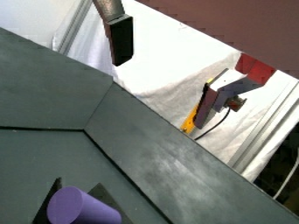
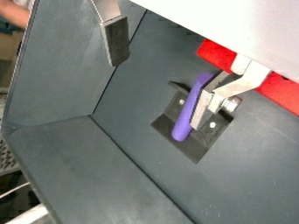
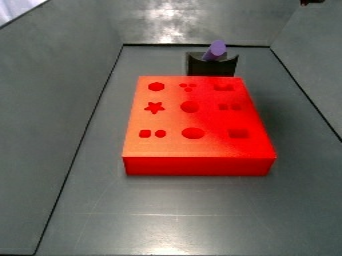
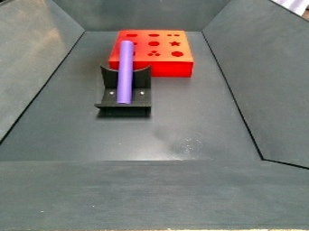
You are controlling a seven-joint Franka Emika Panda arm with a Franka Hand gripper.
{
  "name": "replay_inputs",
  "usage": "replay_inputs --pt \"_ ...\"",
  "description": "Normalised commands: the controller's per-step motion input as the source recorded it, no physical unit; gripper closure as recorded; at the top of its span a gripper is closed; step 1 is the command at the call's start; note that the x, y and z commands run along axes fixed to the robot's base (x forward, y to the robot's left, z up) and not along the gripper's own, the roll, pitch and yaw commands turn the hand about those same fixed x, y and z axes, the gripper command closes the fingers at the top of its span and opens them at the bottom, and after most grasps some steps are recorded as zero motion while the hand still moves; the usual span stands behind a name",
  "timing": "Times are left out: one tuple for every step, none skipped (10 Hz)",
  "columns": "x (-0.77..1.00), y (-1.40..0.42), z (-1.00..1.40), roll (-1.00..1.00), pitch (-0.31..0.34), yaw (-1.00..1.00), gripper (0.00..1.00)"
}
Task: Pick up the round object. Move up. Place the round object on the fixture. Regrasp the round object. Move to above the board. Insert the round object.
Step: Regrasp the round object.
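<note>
The peg is lying in the notch of the black fixture (image 3: pixel 211 66). So my gripper will grab the peg next by its end that sticks out.
The round object, a purple peg (image 4: pixel 125 68), lies along the notch of the black fixture (image 4: pixel 125 97); its end shows on the fixture (image 3: pixel 211 66) in a side view as a purple disc (image 3: pixel 215 48). The red board (image 3: pixel 197 125) lies flat just beside the fixture, with dark shaped holes on top. My gripper (image 2: pixel 163 72) is open well above them, and nothing is between its fingers (image 2: pixel 115 39). In a wrist view the peg (image 2: pixel 187 114) lies below, partly behind one finger. The other wrist view shows the gripper (image 1: pixel 167 70) and the peg's end (image 1: pixel 79 207).
Everything sits on a dark grey floor (image 4: pixel 182 135) ringed by sloping grey walls (image 3: pixel 80 110). White cloth (image 1: pixel 176 61) hangs beyond the wall in a wrist view. The gripper does not show clearly in either side view.
</note>
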Motion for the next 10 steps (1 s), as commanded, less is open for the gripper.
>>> replay_inputs --pt "0.08 -0.04 0.00 0.21 0.091 0.20 0.00" --pt "0.03 0.05 -1.00 0.13 0.148 0.21 0.00" --pt "0.03 0.05 -1.00 0.12 0.125 0.21 0.00" --pt "0.04 0.04 -1.00 0.11 0.095 0.21 0.00" --pt "0.06 0.04 -1.00 0.10 0.027 0.21 0.00" --pt "0.07 0.04 -1.00 0.08 -0.032 0.19 0.00" --pt "0.08 0.03 -1.00 0.08 -0.069 0.17 0.00" --pt "0.09 0.03 -1.00 0.08 -0.099 0.13 0.00" --pt "0.10 0.03 -1.00 0.07 -0.119 0.10 0.00" --pt "0.11 0.03 -1.00 0.07 -0.124 0.06 0.00"
